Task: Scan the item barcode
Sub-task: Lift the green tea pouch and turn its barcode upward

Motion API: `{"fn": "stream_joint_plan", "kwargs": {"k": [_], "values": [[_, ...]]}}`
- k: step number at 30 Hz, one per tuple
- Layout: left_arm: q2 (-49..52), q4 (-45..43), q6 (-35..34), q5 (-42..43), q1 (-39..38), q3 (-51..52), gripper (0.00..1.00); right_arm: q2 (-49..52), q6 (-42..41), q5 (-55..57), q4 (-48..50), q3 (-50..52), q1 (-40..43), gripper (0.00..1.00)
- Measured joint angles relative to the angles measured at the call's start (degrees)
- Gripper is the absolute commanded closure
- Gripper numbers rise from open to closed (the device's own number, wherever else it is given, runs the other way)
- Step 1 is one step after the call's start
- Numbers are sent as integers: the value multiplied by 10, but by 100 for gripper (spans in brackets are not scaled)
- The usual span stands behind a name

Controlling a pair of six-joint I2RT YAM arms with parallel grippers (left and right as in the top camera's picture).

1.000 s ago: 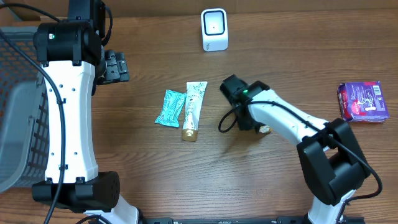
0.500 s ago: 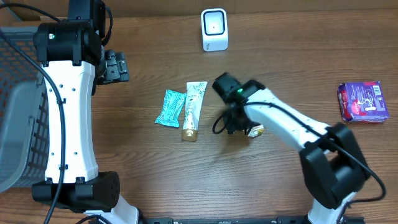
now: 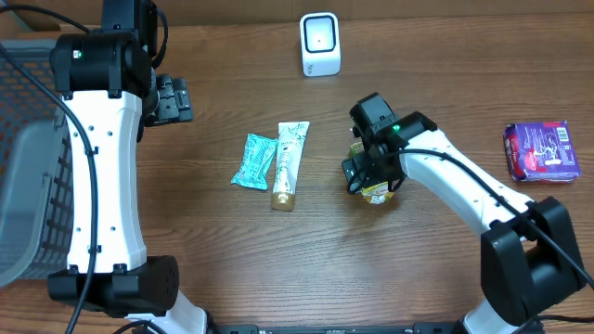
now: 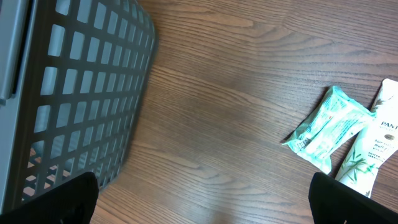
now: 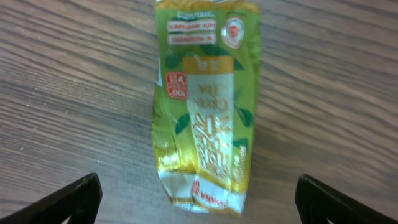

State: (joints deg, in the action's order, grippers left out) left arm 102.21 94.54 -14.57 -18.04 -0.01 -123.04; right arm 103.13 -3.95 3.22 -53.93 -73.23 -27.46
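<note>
I should next grab the yellow-green tea pouch [image 5: 205,112] with my right gripper by its side edges toward the pouch's near end [image 5: 202,158], so its far part and bottom stay free for scanning.
The item, a yellow-green tea pouch [image 5: 205,112], lies flat on the wooden table, printed face up; no barcode shows. In the overhead view only its lower edge [image 3: 377,193] and a bit of its upper left side peek out from under my right gripper [image 3: 369,174]. That right gripper [image 5: 199,211] hangs just above it, open, with its fingertips [image 5: 68,202] far out on either side and not touching it. A white barcode scanner [image 3: 320,44] stands at the table's far edge. My left gripper [image 3: 173,99] is open at the far left, over bare wood [image 4: 202,205], holding nothing.
A grey mesh basket [image 3: 28,167] fills the left side and is also in the left wrist view [image 4: 74,81]. A teal packet [image 3: 253,160] and a white tube [image 3: 289,165] lie mid-table. A purple packet [image 3: 543,151] sits at the right edge.
My right gripper has opened wide and let go of the yellow-green tea pouch, which now lies on the table. The right arm swung slightly rightward. The left arm stayed still.
</note>
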Motion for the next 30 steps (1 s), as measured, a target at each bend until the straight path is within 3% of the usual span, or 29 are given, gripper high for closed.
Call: {"fn": "stream_joint_plan", "kwargs": {"k": [7,15,28,30], "values": [[0,0,0,0,0,0,0,0,38,-23,69,52,8,2],[0,0,0,0,0,0,0,0,54,1,125,106,8,11],[0,0,0,0,0,0,0,0,54,33,185,137,8,49],[0,0,0,0,0,0,0,0,55,34,185,137,8,67]]}}
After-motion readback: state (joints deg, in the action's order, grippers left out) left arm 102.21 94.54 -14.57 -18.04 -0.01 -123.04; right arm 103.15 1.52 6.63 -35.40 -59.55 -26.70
